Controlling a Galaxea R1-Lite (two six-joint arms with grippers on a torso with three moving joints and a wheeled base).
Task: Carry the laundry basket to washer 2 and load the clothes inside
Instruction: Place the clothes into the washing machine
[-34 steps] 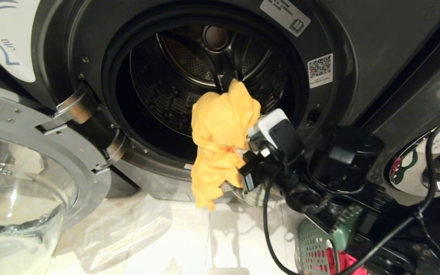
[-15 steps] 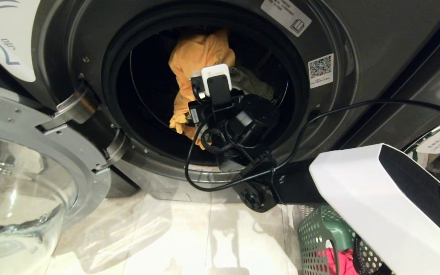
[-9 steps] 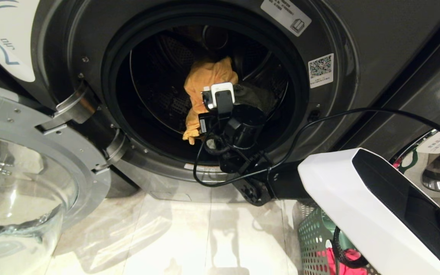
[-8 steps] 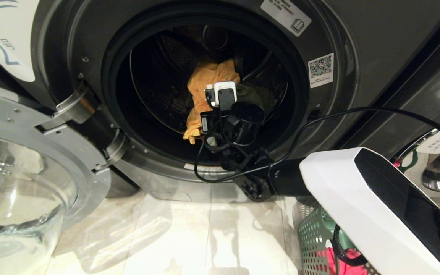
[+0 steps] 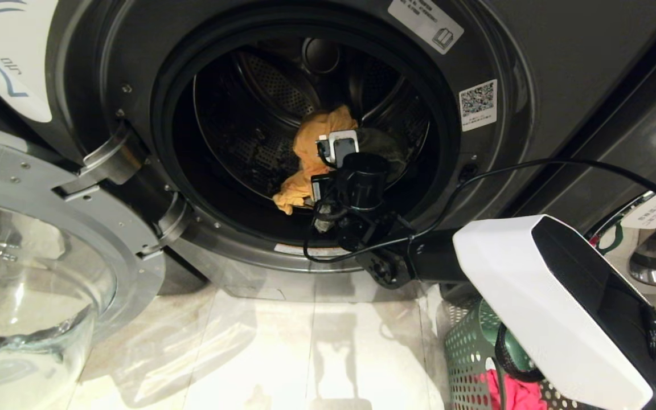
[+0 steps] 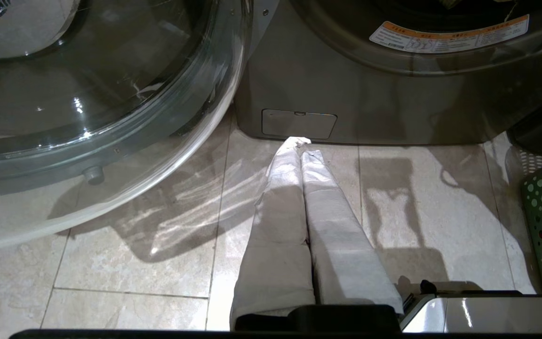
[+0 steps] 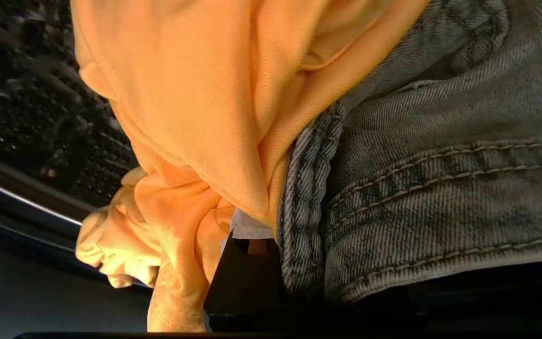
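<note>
My right gripper releases both the yellow garment (image 7: 184,101) and the denim now, since they hang low inside the steel drum (image 7: 43,124), past its rim, and would lie in the drum.
Washer 2 (image 5: 493,171) stands with its door open, and its label (image 5: 3,74) shows a blue "2". My right gripper (image 5: 333,136) reaches deep into the drum (image 5: 271,97). It is shut on a mustard yellow garment (image 5: 311,165) and a grey denim garment (image 5: 382,142). In the right wrist view both cloths wrap the gripper (image 7: 275,221), the yellow garment (image 7: 195,117) beside the grey one (image 7: 431,188), low in the drum. The green laundry basket (image 5: 464,353) sits on the floor at the lower right with a pink-red garment (image 5: 510,393) inside. My left gripper (image 6: 299,143) hangs shut over the floor.
The open glass door (image 5: 32,273) swings out on the left, close to my left arm's side. Another washer's chrome door rim (image 5: 647,267) shows at the far right. Pale floor tiles (image 5: 282,353) lie between the door and the basket. A black cable (image 5: 533,165) loops across the washer front.
My right gripper has carried the yellow garment from the front of the opening deep into the drum and lowered it toward the drum's bottom. The left arm has not moved.
</note>
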